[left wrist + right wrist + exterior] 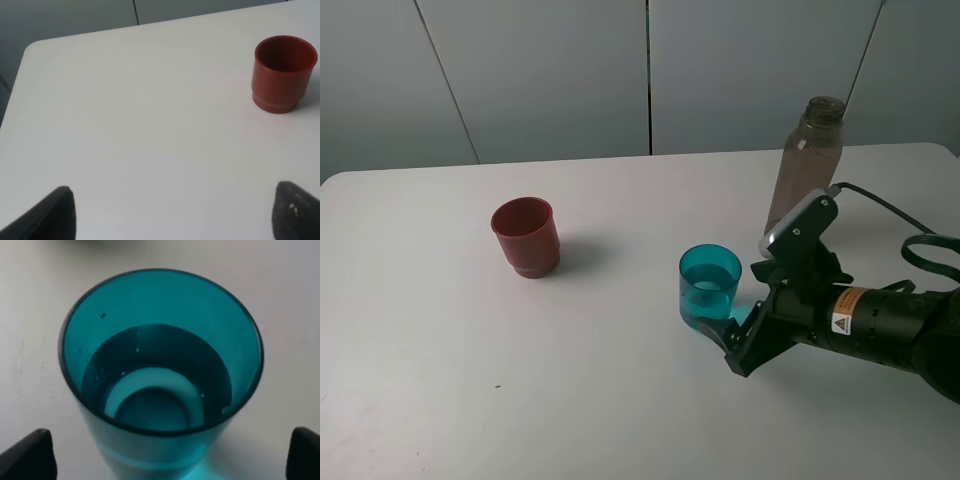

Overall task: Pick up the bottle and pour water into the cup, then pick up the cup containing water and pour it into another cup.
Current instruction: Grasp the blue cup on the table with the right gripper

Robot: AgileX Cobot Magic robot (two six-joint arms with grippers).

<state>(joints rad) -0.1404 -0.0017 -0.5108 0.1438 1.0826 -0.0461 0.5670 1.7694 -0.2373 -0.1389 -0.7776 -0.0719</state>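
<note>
My right gripper grabs the teal cup by its side (705, 303) next, since that leaves the teal cup's rim free to pour into the red cup (526, 236).
The teal see-through cup (709, 286) stands upright near the table's middle with water in it; it fills the right wrist view (160, 370). My right gripper (738, 338) is open, low at the cup's near right side, its fingertips (30, 455) apart on both sides of the cup's base, not clamped. The grey-brown bottle (804, 165) stands upright behind the right arm, uncapped. The red cup (526, 236) stands upright to the left; it also shows in the left wrist view (284, 72). My left gripper (172, 215) is open and empty over bare table; it is out of the high view.
The white table (470, 400) ends at a grey wall behind. A black cable (910, 235) loops from the right arm beside the bottle. The table's rounded far corner (35, 47) shows in the left wrist view.
</note>
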